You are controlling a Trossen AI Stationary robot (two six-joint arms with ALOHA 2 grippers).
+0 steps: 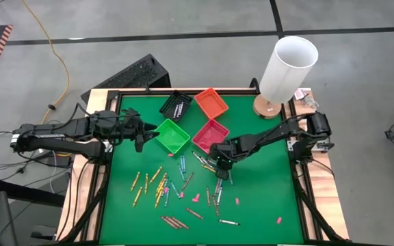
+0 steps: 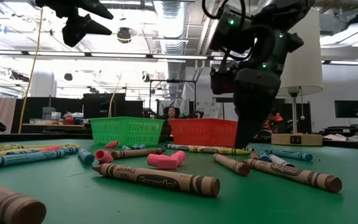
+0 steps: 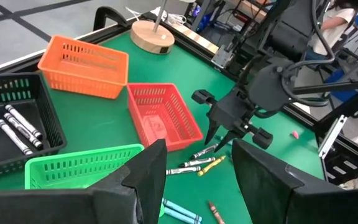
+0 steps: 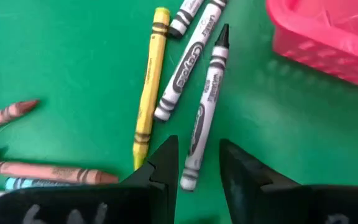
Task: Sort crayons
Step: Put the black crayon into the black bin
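The crayon with the black tip needs to be sorted into the black bin, so I should next use my right gripper to grab the black-tipped crayon's wrapped rear part (image 4: 195, 158).
Many crayons (image 1: 159, 186) lie flat and scattered on the green table mat. My right gripper (image 4: 197, 149) stands open, slanting down over a small cluster beside the red bin (image 1: 211, 135). Its fingers stand on either side of the near end of a grey-wrapped, black-tipped crayon (image 4: 205, 102) without visibly touching it. A yellow crayon (image 4: 150, 87) and another grey one (image 4: 185, 71) lie right beside it. My left gripper (image 3: 199, 149) hangs open and empty, raised near the green bin (image 1: 172, 135).
An orange bin (image 1: 211, 102) and a black bin (image 1: 176, 104) holding white crayons (image 3: 17, 127) stand at the far side. A lamp with a white shade (image 1: 287, 65) stands at the far right corner. Small pink bits (image 1: 195, 199) lie among the crayons.
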